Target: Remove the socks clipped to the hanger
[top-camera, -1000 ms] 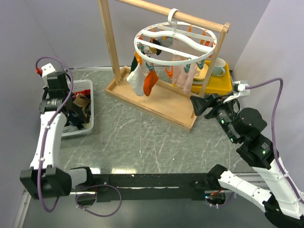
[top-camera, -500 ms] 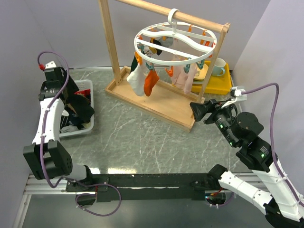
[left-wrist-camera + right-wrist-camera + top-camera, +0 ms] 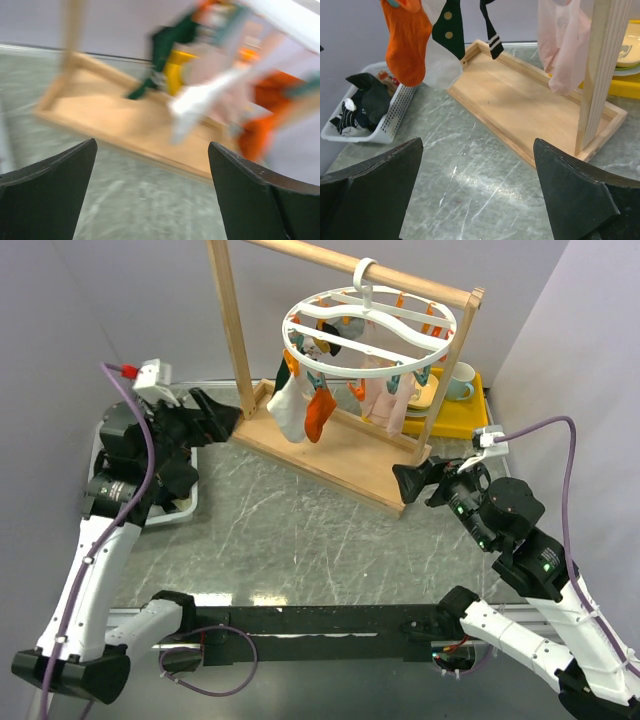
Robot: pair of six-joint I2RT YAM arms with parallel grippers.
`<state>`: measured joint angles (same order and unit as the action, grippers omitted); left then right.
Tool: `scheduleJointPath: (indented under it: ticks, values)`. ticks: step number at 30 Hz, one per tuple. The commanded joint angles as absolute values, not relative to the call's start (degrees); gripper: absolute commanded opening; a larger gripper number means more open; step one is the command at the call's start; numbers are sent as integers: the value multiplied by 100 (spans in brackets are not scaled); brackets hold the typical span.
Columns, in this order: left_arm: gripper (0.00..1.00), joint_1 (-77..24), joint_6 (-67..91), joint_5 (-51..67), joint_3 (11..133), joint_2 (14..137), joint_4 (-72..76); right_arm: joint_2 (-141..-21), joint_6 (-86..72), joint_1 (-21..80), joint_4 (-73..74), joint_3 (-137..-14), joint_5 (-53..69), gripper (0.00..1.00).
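My left gripper grabs the orange sock [image 3: 407, 45] by its dangling lower end [image 3: 407, 68] next, which leaves the sock's clip free for my right gripper to open.
The hanger [image 3: 372, 324], a white spoked ring, hangs by its hook from the wooden rack's top bar. Socks dangle from its clips: a white one [image 3: 284, 410], an orange one [image 3: 318, 416] and pale pink ones [image 3: 385, 400]. The right wrist view shows the orange sock [image 3: 407, 45], white sock [image 3: 438, 70], a dark green dotted sock [image 3: 447, 30], a black striped sock [image 3: 490, 30] and pink socks [image 3: 565, 50]. My left gripper [image 3: 228, 418] is open, just left of the rack's base; its wrist view is blurred, gripper [image 3: 152, 145]. My right gripper [image 3: 415, 485] stands open and empty at the rack's right corner, gripper [image 3: 477, 145].
The wooden rack's tray base [image 3: 330, 455] and post [image 3: 605, 75] stand mid-table. A white mesh basket [image 3: 335, 136] with dark socks sits at the left, mostly behind my left arm. A yellow tray [image 3: 470, 418] with dishes and a cup lies behind the rack.
My left arm swung from over the basket toward the rack's left end and its gripper opened. My right gripper stayed open and barely moved beside the rack.
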<state>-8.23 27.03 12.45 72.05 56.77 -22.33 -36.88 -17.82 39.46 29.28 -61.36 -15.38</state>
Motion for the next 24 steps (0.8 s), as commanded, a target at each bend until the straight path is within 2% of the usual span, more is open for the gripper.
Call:
scheduleJointPath:
  ticks: [1,14,18,19,21,22,24]
  values:
    - [99,-1632,3242,1766,7101,5870,-1627,-3639,-1600,3929,2822,-6012,-1266,100]
    - [99,-3278,3217,1161,7636,7153,-931,-3533,-1749,3920,2971,-5950,-1274,100]
    - [88,-3419,3103,1107,7910,7514,-914,-3489,-1749,3929,3015,-5959,-1301,100]
    - [76,-3419,3103,1107,7945,7584,-844,-3489,-1758,3920,3023,-5959,-1292,100]
    - [59,-3428,3094,1029,7954,7620,-774,-3489,-1775,3920,3006,-5959,-1283,100]
    - [39,-3445,3085,994,7945,7611,-730,-3507,-1784,3920,2971,-5959,-1275,100]
    - [18,-3454,3076,888,7832,7541,-563,-3568,-1819,3920,2927,-6003,-1222,100]
